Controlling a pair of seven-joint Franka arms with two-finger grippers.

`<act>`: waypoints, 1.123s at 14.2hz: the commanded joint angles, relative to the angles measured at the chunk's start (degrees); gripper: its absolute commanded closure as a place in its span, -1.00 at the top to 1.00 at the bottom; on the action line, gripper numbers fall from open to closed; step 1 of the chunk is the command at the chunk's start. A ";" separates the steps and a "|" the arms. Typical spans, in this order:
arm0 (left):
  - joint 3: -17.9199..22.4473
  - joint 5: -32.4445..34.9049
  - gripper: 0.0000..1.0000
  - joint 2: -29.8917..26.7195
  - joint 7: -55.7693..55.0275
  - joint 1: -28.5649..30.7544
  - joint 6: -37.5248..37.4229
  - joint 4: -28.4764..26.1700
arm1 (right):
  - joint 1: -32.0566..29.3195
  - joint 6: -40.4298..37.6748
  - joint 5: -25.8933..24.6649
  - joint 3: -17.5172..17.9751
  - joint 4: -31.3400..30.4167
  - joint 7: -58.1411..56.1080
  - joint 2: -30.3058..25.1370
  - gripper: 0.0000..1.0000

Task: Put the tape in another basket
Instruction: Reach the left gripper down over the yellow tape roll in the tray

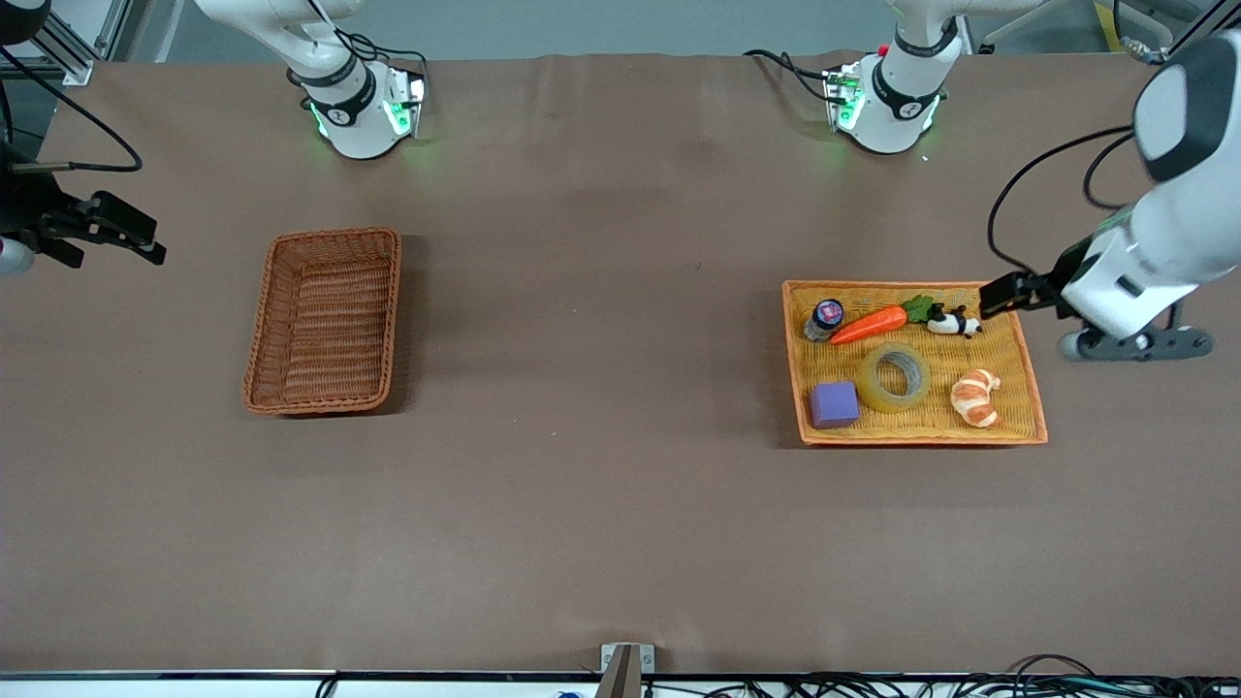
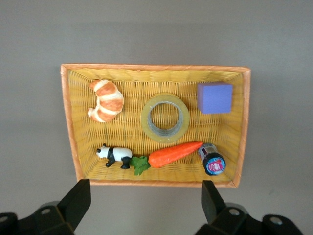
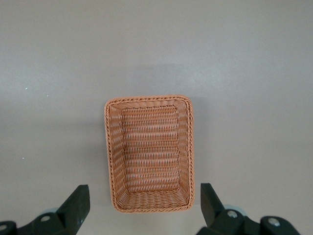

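The tape needs to go into the reddish-brown wicker basket [image 1: 325, 320], so my left gripper should next grab the tape by its ring's side [image 1: 919, 377].
The tape [image 1: 866, 380], a translucent yellowish ring, lies flat in the middle of the orange-yellow tray basket [image 1: 1013, 354]. It also shows in the left wrist view [image 2: 146, 120]. The reddish-brown wicker basket [image 1: 325, 320] stands empty toward the right arm's end of the table and shows in the right wrist view [image 3: 149, 152]. My left gripper [image 1: 1006, 294] is open and empty, up in the air by the tray's corner beside the panda; in its wrist view [image 2: 146, 200] it is just off the tray's rim. My right gripper [image 1: 136, 237] is open and empty, off to the side of the wicker basket [image 3: 145, 203].
In the tray [image 2: 132, 93] around the tape lie a purple cube [image 1: 834, 404], a croissant [image 1: 975, 396], a toy carrot [image 1: 870, 325], a small panda [image 1: 955, 322] and a small dark bottle [image 1: 824, 319]. Brown table cloth lies between the two baskets.
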 commanded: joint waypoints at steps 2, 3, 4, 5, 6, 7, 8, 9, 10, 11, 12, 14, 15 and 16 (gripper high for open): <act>0.38 1.13 1.00 -0.44 0.46 -0.03 14.46 -12.25 | 0.18 -0.34 0.44 -0.03 -0.70 0.31 -1.03 1.00; 0.47 1.13 1.00 -0.26 0.46 -0.03 19.81 -15.94 | 0.27 -0.34 0.44 -0.03 -0.70 0.31 -1.03 1.00; 0.47 1.13 1.00 0.44 0.46 0.05 25.52 -19.46 | 0.35 -0.25 0.44 0.05 -0.70 0.40 -1.03 1.00; 0.56 1.13 1.00 1.66 0.46 0.14 29.58 -21.84 | 0.27 -0.25 0.44 0.05 -0.70 0.40 -1.03 1.00; 0.56 1.13 1.00 3.59 0.46 0.40 33.71 -23.61 | 0.35 -0.25 0.44 0.05 -0.70 0.40 -0.94 1.00; 0.64 1.13 1.00 5.70 0.46 0.41 37.05 -24.84 | 0.36 -0.17 0.44 0.05 -0.70 0.40 -0.94 1.00; 0.99 1.13 1.00 7.81 0.46 0.49 40.22 -25.29 | 0.36 -0.16 0.44 0.05 -0.79 0.40 -0.94 1.00; 1.26 1.13 1.00 10.09 0.37 0.41 42.86 -25.47 | 0.44 -0.08 0.44 0.05 -0.79 0.40 -0.94 1.00; 1.35 1.13 1.00 11.77 0.28 0.49 44.54 -25.82 | 0.36 -0.08 0.44 0.05 -0.79 0.40 -0.94 1.00; 1.35 1.13 1.00 13.09 0.19 0.41 45.86 -26.17 | 0.36 -0.08 0.44 0.05 -0.79 0.31 -0.94 1.00; 1.35 1.13 0.99 13.88 0.19 0.49 46.66 -26.43 | 0.36 0.01 0.44 0.05 -0.79 0.40 -0.85 1.00; 1.35 1.13 0.79 14.59 0.19 0.50 46.84 -26.52 | 0.44 0.27 0.44 0.05 -0.79 0.40 -0.85 1.00; 1.26 1.13 0.40 14.68 0.11 0.50 46.84 -26.52 | 0.53 0.36 0.44 0.05 -0.79 0.40 -0.85 1.00; 1.35 1.13 -0.21 15.29 -0.33 0.76 46.84 -26.52 | 0.53 0.36 0.44 0.05 -0.79 0.31 -0.85 1.00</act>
